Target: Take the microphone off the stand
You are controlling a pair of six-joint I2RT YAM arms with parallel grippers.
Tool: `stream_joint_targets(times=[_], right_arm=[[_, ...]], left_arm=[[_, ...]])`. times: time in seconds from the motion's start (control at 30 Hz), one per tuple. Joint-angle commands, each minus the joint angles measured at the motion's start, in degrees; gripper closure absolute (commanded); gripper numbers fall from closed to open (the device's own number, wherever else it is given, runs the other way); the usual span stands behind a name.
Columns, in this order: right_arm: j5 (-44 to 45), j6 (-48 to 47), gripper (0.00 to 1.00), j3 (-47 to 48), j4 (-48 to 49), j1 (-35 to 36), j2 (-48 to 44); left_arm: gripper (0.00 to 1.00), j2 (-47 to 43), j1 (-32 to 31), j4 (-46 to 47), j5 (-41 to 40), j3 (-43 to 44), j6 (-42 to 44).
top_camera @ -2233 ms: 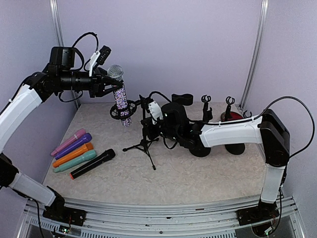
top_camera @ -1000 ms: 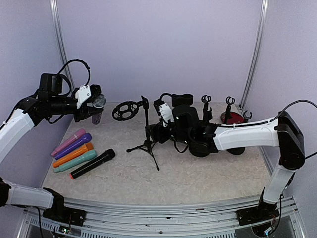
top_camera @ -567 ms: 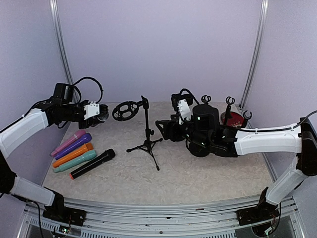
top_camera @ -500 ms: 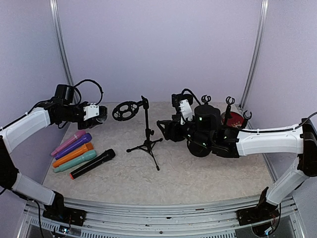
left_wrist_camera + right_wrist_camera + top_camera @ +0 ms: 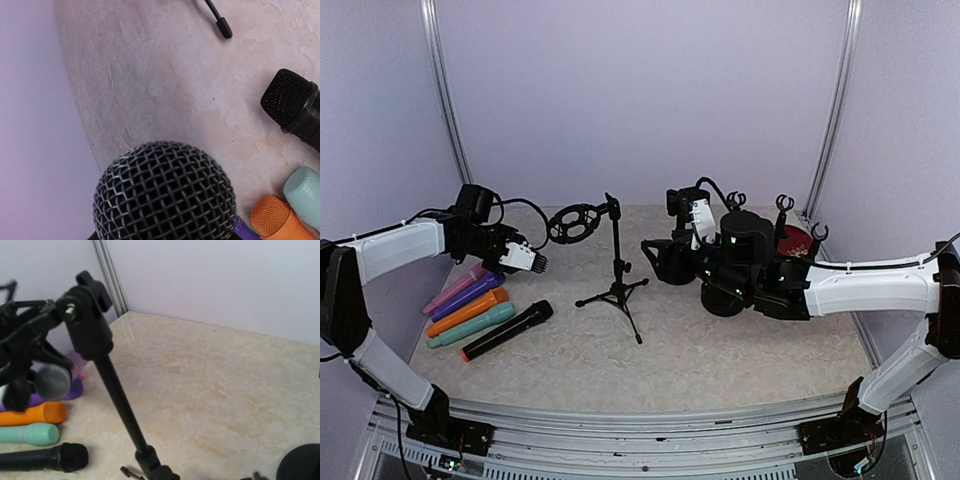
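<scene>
My left gripper should lower the microphone about 8 cm and move it about 3 cm to the right next, to the empty table between the black microphone's head and the stand foot, and only then release it: it is still short of that spot.
The microphone has a grey mesh head that fills the bottom of the left wrist view and hides the fingers behind it. My left gripper is shut on the microphone and holds it low over the table's left side, beside the coloured microphones. The head also shows in the right wrist view, far left. The black tripod stand stands mid-table, and its ring mount is empty. My right gripper hangs open a little to the right of the stand pole, touching nothing.
Pink, purple, orange, teal and black microphones lie in a row at front left. Small clip stands and a red object sit at back right. One stand foot reaches toward the left gripper.
My left arm has carried the microphone down and to the left, from the stand's ring mount to just above the coloured row. My right arm has drawn back to the right, away from the stand.
</scene>
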Motion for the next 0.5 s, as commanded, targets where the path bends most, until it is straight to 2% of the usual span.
stream_joint_targets(times=[0.0,0.23,0.47], right_arm=[[0.50,1.18,0.23,-1.40,1.89,0.16,-2.56],[1.05,2.03,0.23,-2.24,2.23,1.01,-3.20],[1.72,1.97,0.23,-3.37,2.06,2.05,-4.58]], left_arm=[[1.00,2.81,-4.83,1.53,-6.91,-0.76,4.57],[0.96,8.81,-10.00,-4.42,-12.34,3.35,2.16],[0.71,11.93,-11.47,-6.25,-16.03,3.40,2.09]])
